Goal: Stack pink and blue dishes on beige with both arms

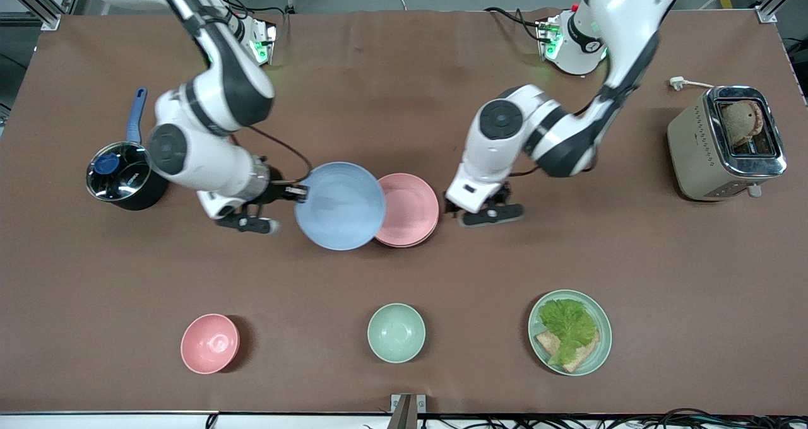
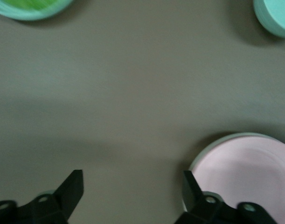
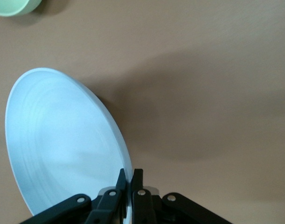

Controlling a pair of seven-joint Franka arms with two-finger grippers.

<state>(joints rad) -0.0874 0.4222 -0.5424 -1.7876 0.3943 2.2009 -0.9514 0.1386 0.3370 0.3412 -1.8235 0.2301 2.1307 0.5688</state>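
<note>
The light blue plate is hanging tilted beside the pink plate, off the pink plate's center, so my right gripper should keep holding the light blue plate. It needs to go down about 12 cm and about 9 cm across, toward the pink plate's center, before it's time to let go.
My right gripper is shut on the rim of the light blue plate. It holds the plate tilted above the table, with the plate's edge overlapping the pink plate. The pink plate lies flat at mid-table, and a thin pale rim shows under its edge. The rest of the lower plate is hidden. My left gripper stands open and holds nothing, just off the pink plate's edge toward the left arm's end.
A black pot with a blue handle sits by the right arm. A toaster stands at the left arm's end. Nearer the front camera are a pink bowl, a mint bowl and a mint-green plate with lettuce.
</note>
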